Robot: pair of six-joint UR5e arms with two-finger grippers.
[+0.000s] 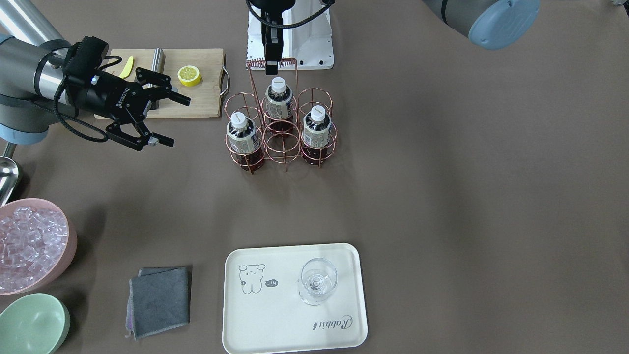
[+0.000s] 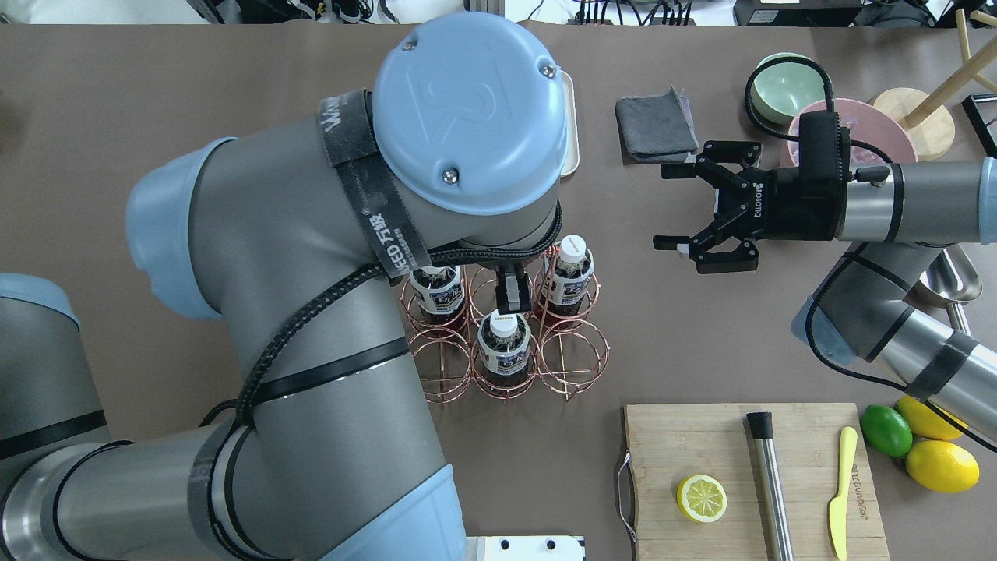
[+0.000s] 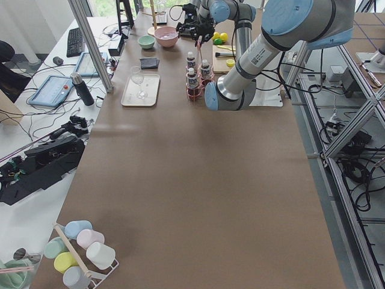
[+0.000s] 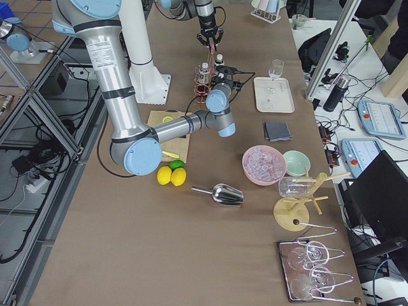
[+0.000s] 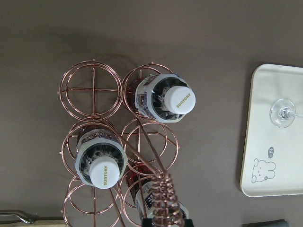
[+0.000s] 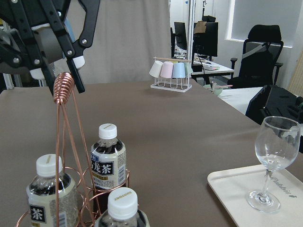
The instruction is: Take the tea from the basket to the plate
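Note:
My left gripper is at the copper basket's coiled handle [image 5: 164, 196] and the tea is already near the plate [image 5: 272, 132], so next my right gripper should take one bottle out and set it there.
Three tea bottles with white caps stand in the copper wire basket [image 1: 282, 142]: one at the back middle [image 1: 278, 101] and two in the front outer rings [image 1: 241, 135] [image 1: 314, 128]. My left gripper [image 6: 59, 71] is closed on the basket's coiled handle [image 6: 64, 87], over the back middle bottle. My right gripper [image 1: 176, 122] is open and empty, level with the basket and well to its side. The cream plate [image 1: 275, 324] lies near the front edge with a stemmed glass [image 1: 317, 281] on it. In the overhead view the left arm hides most of the plate.
A wooden cutting board [image 1: 201, 98] holds a lemon half [image 1: 189, 75], a steel rod and a yellow knife. A grey cloth [image 1: 159, 300], a pink bowl of ice [image 1: 29, 243] and a green bowl [image 1: 32, 324] sit beside the plate. A metal scoop [image 2: 954, 276] lies under the right arm.

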